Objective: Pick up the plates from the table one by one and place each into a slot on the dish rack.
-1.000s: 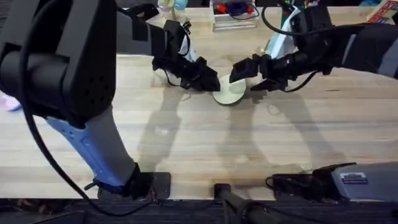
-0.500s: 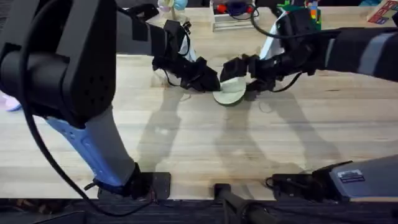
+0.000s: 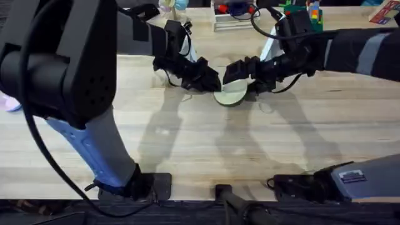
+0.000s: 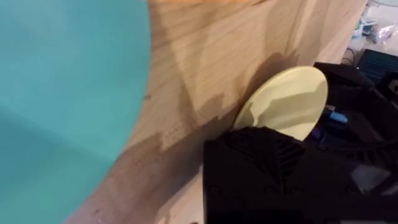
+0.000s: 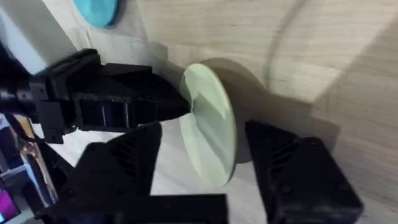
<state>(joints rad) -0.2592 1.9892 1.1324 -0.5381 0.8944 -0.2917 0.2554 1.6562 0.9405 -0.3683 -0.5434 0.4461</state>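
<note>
My right gripper is about to grab the cream-yellow plate (image 5: 208,127) by its rim (image 5: 229,177). Then I need to stand the plate in a slot on the dish rack.
The pale cream-yellow plate (image 3: 230,94) is held tilted by my left gripper above the table (image 3: 187,137), a little behind the table's middle. My left gripper (image 3: 211,81) comes at it from the left, shut with its tips at the plate's rim (image 5: 186,106). From the right, my right gripper (image 3: 240,70) is open, and the cream plate (image 5: 208,130) stands between its two fingers (image 5: 134,162) with a gap on each side. The sky-blue plate (image 4: 62,93) lies flat close under the left wrist and also shows as the blue plate (image 5: 96,9) beyond the left gripper. The dish rack is out of view.
A clear box of colourful items (image 3: 234,12) sits at the table's far edge. The left arm's big dark links (image 3: 62,62) cover the left side of the overhead view. Bare wood runs across the front half of the table.
My right gripper has slid left toward the cream plate and now straddles it. The left gripper and the plate have stayed put.
</note>
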